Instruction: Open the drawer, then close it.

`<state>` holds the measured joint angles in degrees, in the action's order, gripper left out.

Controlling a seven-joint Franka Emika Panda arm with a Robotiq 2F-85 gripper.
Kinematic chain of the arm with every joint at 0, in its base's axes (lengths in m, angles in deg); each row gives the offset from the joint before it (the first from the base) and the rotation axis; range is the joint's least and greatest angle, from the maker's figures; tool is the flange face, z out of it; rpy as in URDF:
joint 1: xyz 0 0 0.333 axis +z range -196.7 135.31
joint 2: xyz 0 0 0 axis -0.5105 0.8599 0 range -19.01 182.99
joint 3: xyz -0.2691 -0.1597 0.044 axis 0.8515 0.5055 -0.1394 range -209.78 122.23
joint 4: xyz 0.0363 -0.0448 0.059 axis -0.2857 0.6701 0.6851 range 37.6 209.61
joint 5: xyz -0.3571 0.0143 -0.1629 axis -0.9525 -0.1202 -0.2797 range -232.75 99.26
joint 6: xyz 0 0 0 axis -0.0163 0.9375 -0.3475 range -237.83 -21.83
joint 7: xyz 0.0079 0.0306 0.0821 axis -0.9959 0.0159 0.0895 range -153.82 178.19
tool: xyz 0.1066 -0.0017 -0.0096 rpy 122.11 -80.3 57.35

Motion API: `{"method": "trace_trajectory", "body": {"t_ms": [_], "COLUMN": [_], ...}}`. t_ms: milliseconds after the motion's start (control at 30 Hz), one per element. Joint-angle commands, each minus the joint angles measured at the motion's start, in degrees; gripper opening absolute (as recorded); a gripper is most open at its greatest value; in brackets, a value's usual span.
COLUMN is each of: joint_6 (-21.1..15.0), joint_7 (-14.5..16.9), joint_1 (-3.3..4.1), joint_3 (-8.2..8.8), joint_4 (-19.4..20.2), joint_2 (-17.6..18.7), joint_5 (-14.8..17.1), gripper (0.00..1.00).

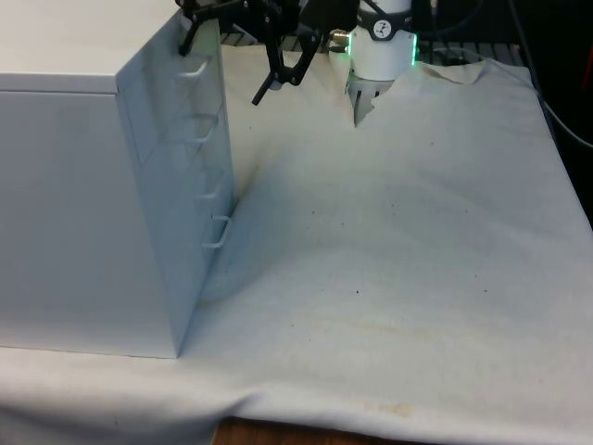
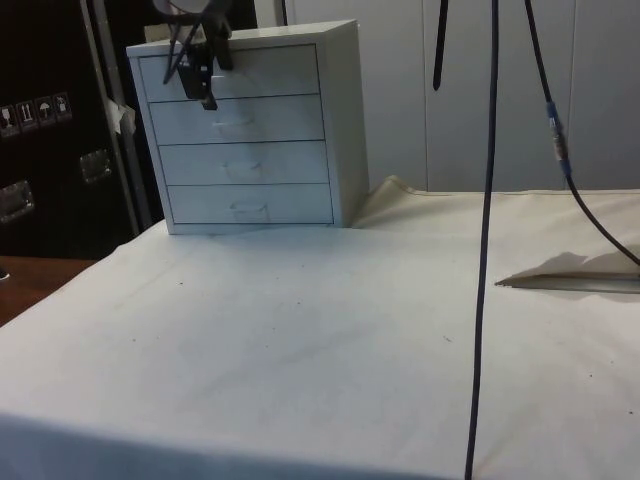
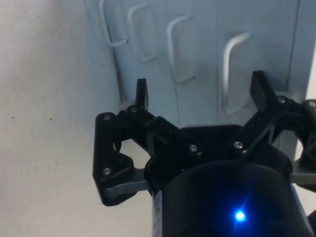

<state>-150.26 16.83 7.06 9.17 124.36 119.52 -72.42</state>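
Note:
The robot will pull the top drawer (image 3: 266,54) open by its thin white handle (image 3: 228,74), which the gripper will grip next.
A white chest of drawers (image 1: 83,204) stands at the front view's left, with its four drawer fronts turned to that view's right. In the side view all the drawers sit flush and shut. My black gripper (image 2: 195,75) hovers just in front of the top drawer (image 2: 260,72), level with its handle (image 3: 232,74). It is open, and its fingers (image 3: 141,94) are spread wide on either side of that handle, short of the drawer front. Nothing is between them. In the front view the gripper (image 1: 230,67) hangs by the chest's upper corner.
The three lower handles (image 1: 215,234) stick out from the chest's front. The robot's base (image 1: 380,56) stands at the far end of the wrinkled white cloth (image 1: 398,241). A dark cable (image 2: 485,250) hangs down in the side view.

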Motion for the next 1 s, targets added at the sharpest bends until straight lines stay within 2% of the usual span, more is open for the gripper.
{"method": "trace_trajectory", "body": {"t_ms": [0,200,233,300,967], "joint_6": [0.1,0.9,0.3,1.3,1.8], "joint_7": [-0.1,-0.2,-0.1,-0.2,-0.1], "joint_1": [0.00,0.74,0.46,0.97,1.09], "joint_3": [-0.11,0.06,-0.06,0.17,0.00], "joint_4": [-0.1,-0.1,0.1,-0.2,-0.1], "joint_2": [0.1,0.3,0.2,0.4,0.4], "joint_5": [0.1,-0.2,0.0,-0.6,-1.0], "gripper": [1.00,1.00,1.00,1.00,1.00]}}
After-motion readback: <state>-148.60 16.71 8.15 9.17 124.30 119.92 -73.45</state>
